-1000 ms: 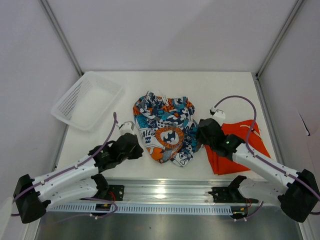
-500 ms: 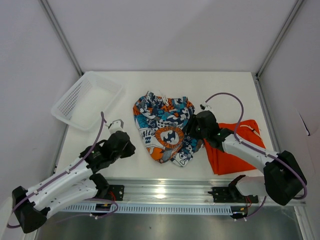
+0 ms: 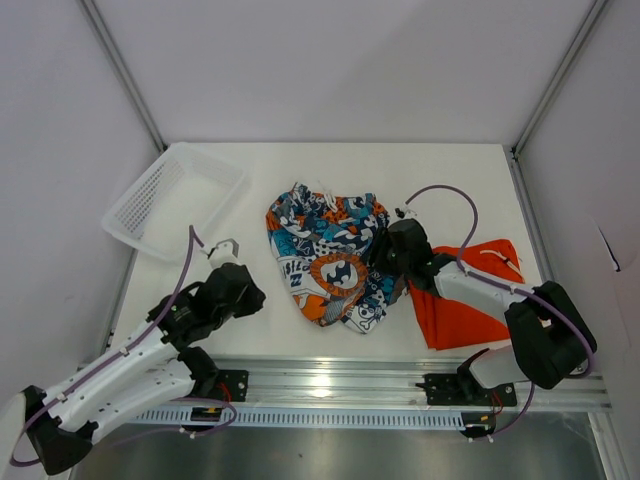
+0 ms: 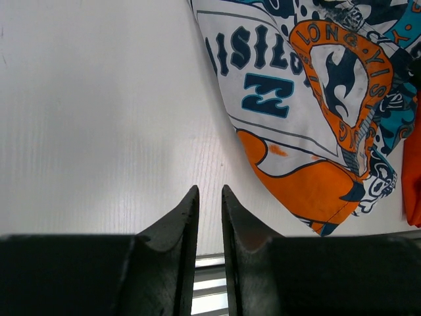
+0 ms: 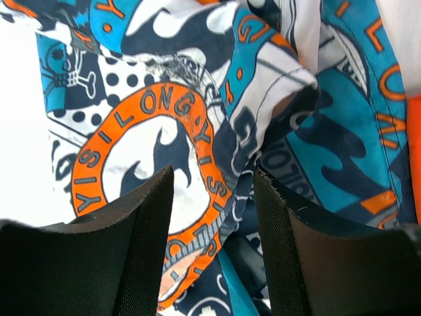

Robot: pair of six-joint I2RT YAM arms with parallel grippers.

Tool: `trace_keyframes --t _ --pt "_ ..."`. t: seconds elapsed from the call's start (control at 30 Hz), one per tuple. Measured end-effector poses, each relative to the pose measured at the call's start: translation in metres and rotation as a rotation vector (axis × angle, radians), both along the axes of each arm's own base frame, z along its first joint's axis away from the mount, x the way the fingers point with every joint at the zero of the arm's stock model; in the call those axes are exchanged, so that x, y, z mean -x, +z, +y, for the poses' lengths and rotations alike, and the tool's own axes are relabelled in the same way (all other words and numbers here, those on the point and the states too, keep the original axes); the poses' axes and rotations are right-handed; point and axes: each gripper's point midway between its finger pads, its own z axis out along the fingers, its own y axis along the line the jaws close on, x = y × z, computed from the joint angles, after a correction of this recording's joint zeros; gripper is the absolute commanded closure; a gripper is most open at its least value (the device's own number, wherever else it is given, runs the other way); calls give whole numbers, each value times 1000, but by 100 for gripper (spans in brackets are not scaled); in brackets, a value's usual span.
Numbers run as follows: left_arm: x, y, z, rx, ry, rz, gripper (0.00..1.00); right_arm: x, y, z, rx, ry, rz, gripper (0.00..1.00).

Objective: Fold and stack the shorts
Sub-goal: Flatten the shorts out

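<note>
My right fingers should move toward the fold's raised edge beyond them before closing on the fold.
The patterned shorts (image 3: 330, 255) lie crumpled at the table's middle, a round orange emblem facing up. The plain orange shorts (image 3: 465, 300) lie flat to their right, partly under my right arm. My right gripper (image 3: 387, 255) hovers open over the patterned pair's right edge; in the right wrist view its jaws (image 5: 214, 172) straddle rumpled fabric (image 5: 164, 131) without pinching it. A little left of the patterned shorts (image 4: 316, 99), my left gripper (image 3: 255, 297) hangs over bare table, its fingers (image 4: 209, 191) a narrow slit apart and holding nothing.
A white mesh basket (image 3: 143, 190) stands tilted at the back left. The metal rail (image 3: 330, 380) runs along the near edge. Grey walls close in both sides. A strip of the orange shorts (image 4: 414, 184) shows at the left wrist view's right edge.
My left gripper has drawn back left from the patterned shorts and its jaws have parted slightly. My right gripper has moved left from above the orange shorts onto the patterned pair's right edge.
</note>
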Motion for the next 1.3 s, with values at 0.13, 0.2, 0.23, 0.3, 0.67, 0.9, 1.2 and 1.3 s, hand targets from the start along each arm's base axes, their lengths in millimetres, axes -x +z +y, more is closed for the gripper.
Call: trace_keyframes --t 0.13,0.2,0.23,0.3,0.67,0.9,1.2,1.3 --pt "1 4 2 1 4 -6 77 -7 0 1 -19 -2 -11 47" --pt "1 4 4 -4 8 -7 77 -10 -1 2 -22 -3 -14 47" --pt "1 5 5 -5 10 -7 77 -11 -2 1 -23 -4 -13 48" --pt "1 5 6 -10 14 -8 77 -13 -5 1 -23 -4 -9 48" --pt "2 5 10 -25 21 -5 77 -21 -5 9 -36 22 -24 92" --pt "2 5 10 -25 22 -5 77 -20 -6 9 -30 30 -16 100" --pt "0 3 9 -31 23 0 76 45 18 24 -44 169 -87 100" --pt "-3 1 9 -44 30 6 76 86 37 34 -85 283 -152 100"
